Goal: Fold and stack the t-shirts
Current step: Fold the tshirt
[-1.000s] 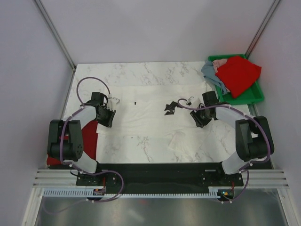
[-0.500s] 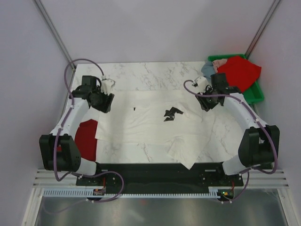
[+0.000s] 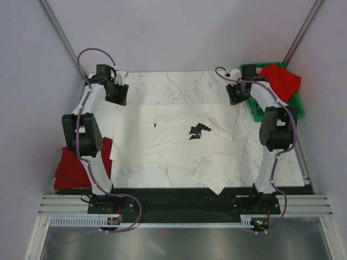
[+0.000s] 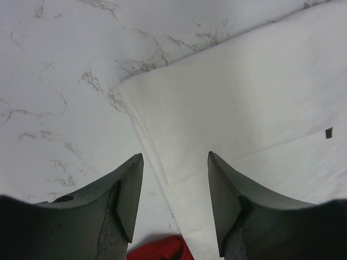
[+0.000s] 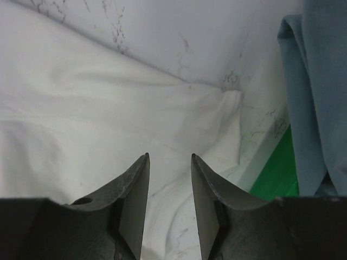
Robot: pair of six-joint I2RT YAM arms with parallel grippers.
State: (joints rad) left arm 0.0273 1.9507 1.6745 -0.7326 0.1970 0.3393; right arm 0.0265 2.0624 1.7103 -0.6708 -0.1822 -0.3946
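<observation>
I next need to grab the white t-shirt with my right gripper at its far corner beside the green bin, to stretch and spread it for folding.
A large white t-shirt lies spread flat on the marble table, with a small dark label and a dark print. My left gripper is open and empty above its far left corner; its jaws stand wide apart. My right gripper is open and empty over the far right corner; its jaws are apart. A red t-shirt lies at the left table edge and shows in the left wrist view. Another red t-shirt lies on the bin. A grey-blue t-shirt hangs beside the bin.
A green plastic bin stands at the far right corner, its wall close to my right gripper. The shirt's near right part is bunched in folds near the front edge. Frame posts stand at both far corners.
Both grippers have moved away from me to the far corners of the table. The white shirt's far edge has stayed about where it was.
</observation>
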